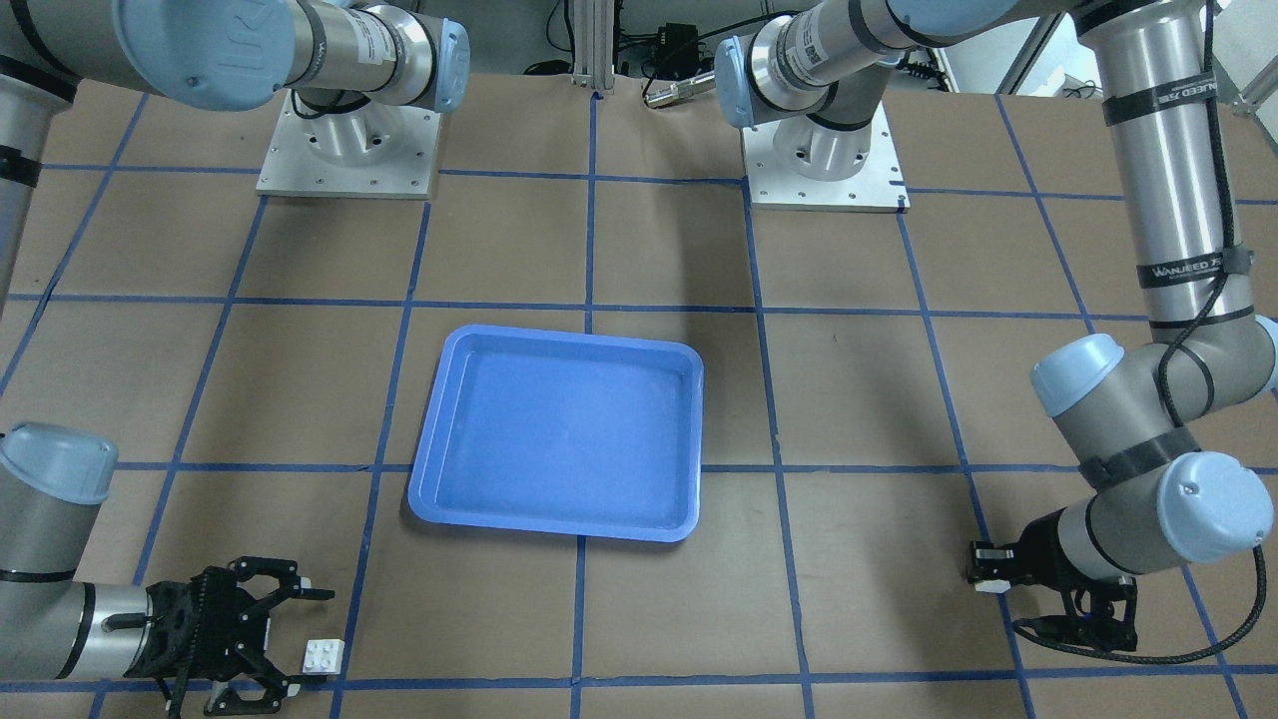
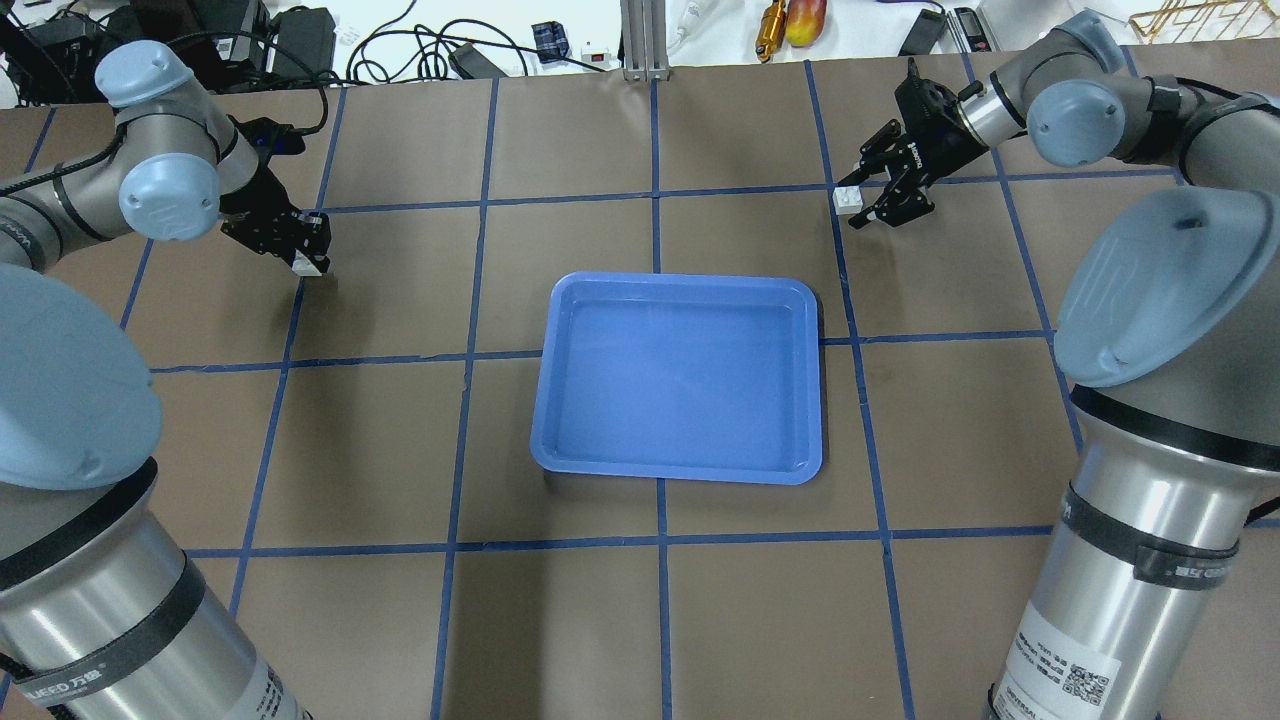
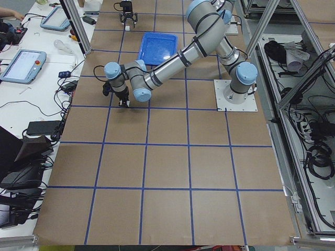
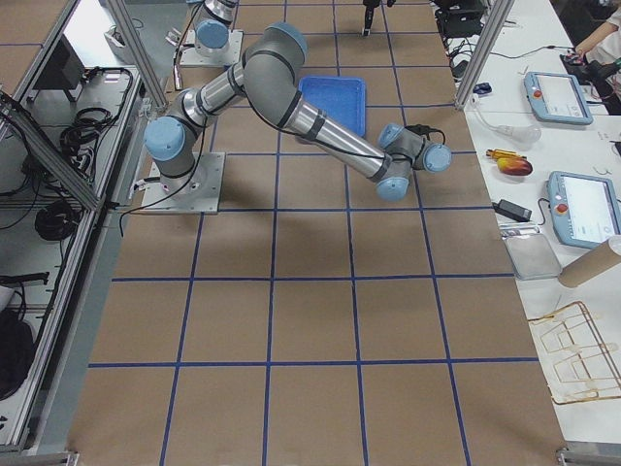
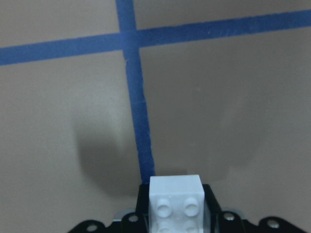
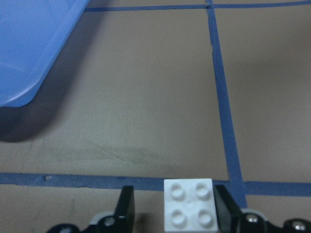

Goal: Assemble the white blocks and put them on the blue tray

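Note:
Next, my right gripper grabs the other white block by its studless sides, to join that block with its twin on the blue tray (image 1: 554, 431).
The blue tray (image 2: 675, 473) lies empty at the table's middle, also in the front view (image 1: 554, 529). My left gripper (image 2: 305, 250) is shut on a white block (image 2: 303, 265), held just over the table far left of the tray. The left wrist view shows this block (image 5: 176, 199) between the fingers. My right gripper (image 2: 868, 195) is open at the table, near the back right corner of the tray. The second white block (image 2: 849, 199) lies between its spread fingers. In the right wrist view this block (image 6: 189, 208) sits beside one finger (image 6: 226, 206), with a gap to the other.
Both arm bases (image 1: 349, 150) stand on plates at the robot side. Cables and tools (image 2: 785, 20) lie beyond the table's far edge. Blue tape lines (image 2: 655, 200) grid the brown table. A corner of the tray (image 6: 29, 48) shows in the right wrist view.

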Available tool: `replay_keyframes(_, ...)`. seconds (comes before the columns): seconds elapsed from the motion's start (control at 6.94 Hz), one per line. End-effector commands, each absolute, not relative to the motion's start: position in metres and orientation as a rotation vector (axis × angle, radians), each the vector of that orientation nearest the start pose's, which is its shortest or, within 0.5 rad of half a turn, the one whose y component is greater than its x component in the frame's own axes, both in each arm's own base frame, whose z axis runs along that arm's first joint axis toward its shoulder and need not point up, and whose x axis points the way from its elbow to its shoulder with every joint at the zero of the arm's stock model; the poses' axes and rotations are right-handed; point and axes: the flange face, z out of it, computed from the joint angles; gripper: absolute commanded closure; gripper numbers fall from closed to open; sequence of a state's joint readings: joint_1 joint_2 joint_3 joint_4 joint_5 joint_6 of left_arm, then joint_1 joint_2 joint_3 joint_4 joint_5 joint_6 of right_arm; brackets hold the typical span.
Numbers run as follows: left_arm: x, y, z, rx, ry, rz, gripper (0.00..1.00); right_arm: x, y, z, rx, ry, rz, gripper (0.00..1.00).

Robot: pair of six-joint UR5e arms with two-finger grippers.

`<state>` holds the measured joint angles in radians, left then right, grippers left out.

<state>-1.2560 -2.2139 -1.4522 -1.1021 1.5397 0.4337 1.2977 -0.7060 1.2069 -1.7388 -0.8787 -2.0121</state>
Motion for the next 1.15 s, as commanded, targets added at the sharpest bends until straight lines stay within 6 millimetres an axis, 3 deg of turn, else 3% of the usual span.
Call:
replay_keyframes(0.0,0.009,-0.691,0.246,0.175,3.174,0.052,1.00,-0.009,-0.763,0.148,-1.810,1.722,-0.643,1.00)
replay_keyframes(0.14,-0.043,-0.683,0.267,0.162,3.171,0.049,1.00,-0.011,-0.763,0.151,-1.811,1.726,-0.644,1.00)
replay_keyframes(0.29,-0.097,-0.671,0.275,0.165,3.170,0.060,1.00,-0.009,-0.762,0.165,-1.807,1.735,-0.647,1.00)
replay_keyframes(0.43,-0.154,-0.658,0.285,0.077,3.204,0.066,1.00,-0.003,-0.755,0.197,-1.831,1.731,-0.662,1.00)
replay_keyframes(0.58,-0.202,-0.644,0.285,0.019,3.236,0.085,1.00,0.010,-0.733,0.219,-1.826,1.722,-0.656,1.00)
replay_keyframes(0.86,-0.286,-0.605,0.272,0.041,3.228,0.147,1.00,0.031,-0.667,0.244,-1.816,1.712,-0.633,1.00)
replay_keyframes(1.01,-0.311,-0.587,0.254,-0.021,3.221,0.197,1.00,0.041,-0.627,0.257,-1.803,1.708,-0.625,1.00)
